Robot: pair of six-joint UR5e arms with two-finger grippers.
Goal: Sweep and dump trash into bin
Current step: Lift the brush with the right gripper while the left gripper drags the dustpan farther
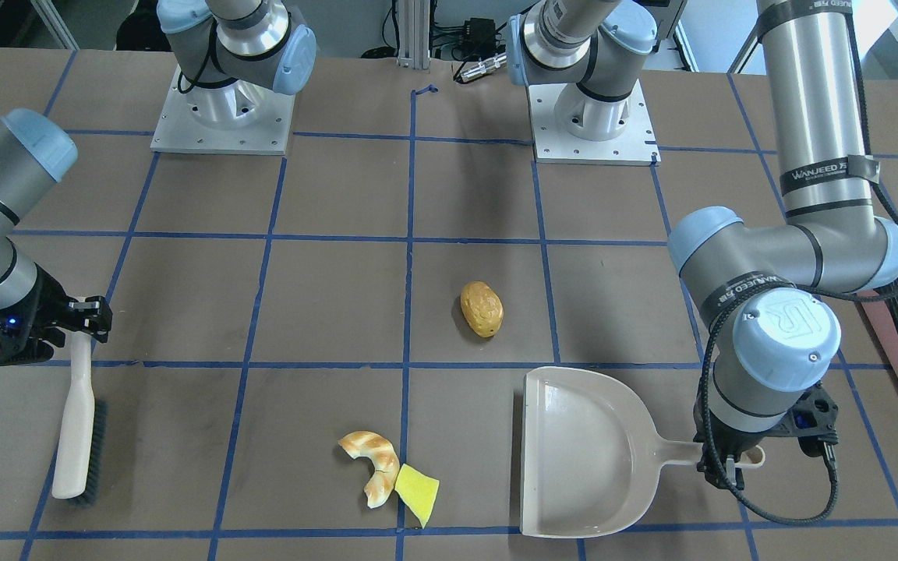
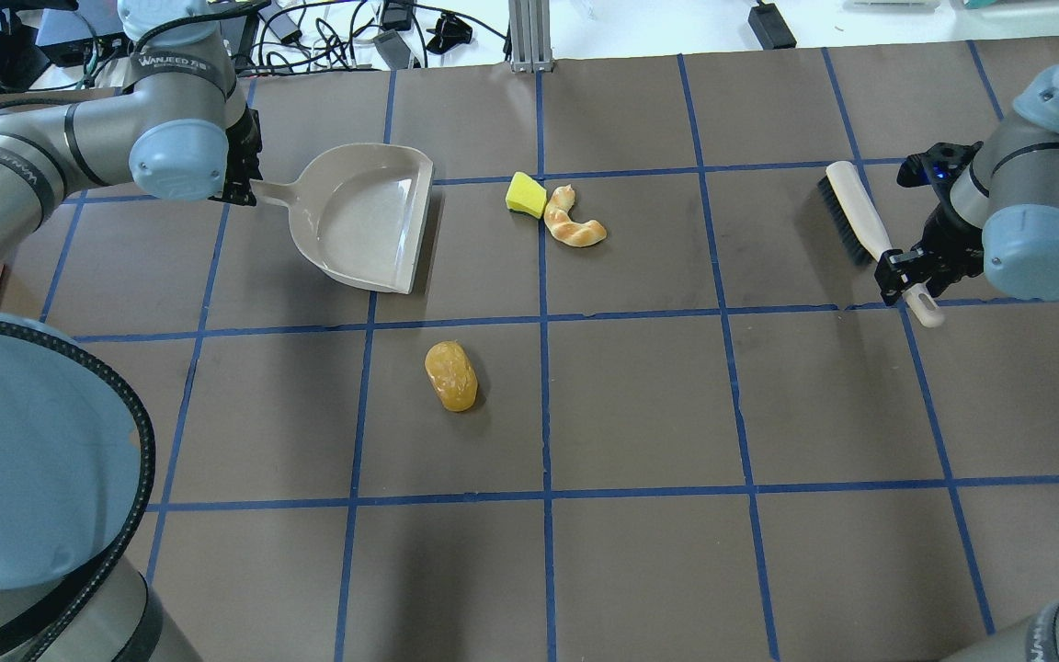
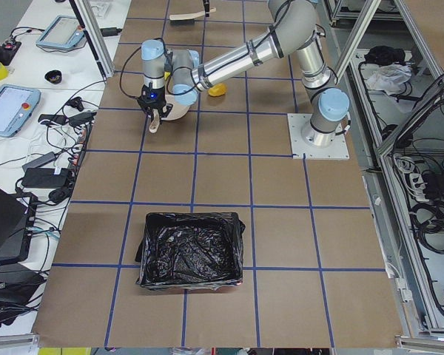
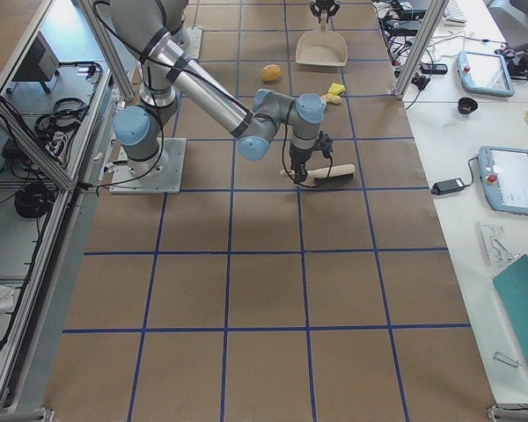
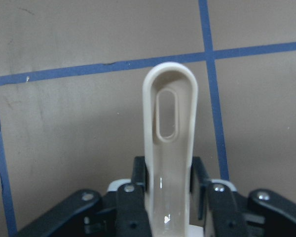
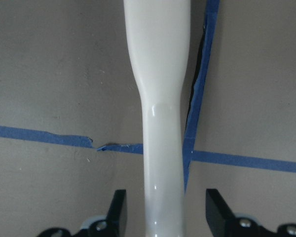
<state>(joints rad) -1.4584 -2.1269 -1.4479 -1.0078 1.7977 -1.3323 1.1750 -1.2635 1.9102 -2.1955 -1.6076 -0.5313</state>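
Observation:
The black-bristled brush has to sweep the trash into the dustpan (image 1: 581, 452), so my right gripper should next pick the brush up by its white handle (image 1: 80, 363).
The trash lies on the brown table: a brown potato-like lump (image 1: 482, 309) (image 2: 451, 375), a curved golden bread piece (image 1: 372, 460) (image 2: 574, 223), and a yellow-green sponge wedge (image 1: 418, 491) (image 2: 526, 194) touching the bread. My left gripper (image 1: 726, 460) (image 5: 168, 173) is shut on the handle of the beige dustpan (image 1: 581, 452) (image 2: 369, 221), which is held just above the table with its mouth towards the trash. My right gripper (image 1: 83, 315) (image 6: 166, 197) is open, its fingers on either side of the white brush (image 1: 76, 425) (image 2: 856, 216) handle with gaps. The bin (image 3: 191, 249), lined with a black bag, stands beyond my left arm.
The bin's pink side (image 1: 893, 343) shows at the table's end past the left arm. Both arm bases (image 1: 223, 117) stand at the robot's side of the table. Blue tape lines grid the table.

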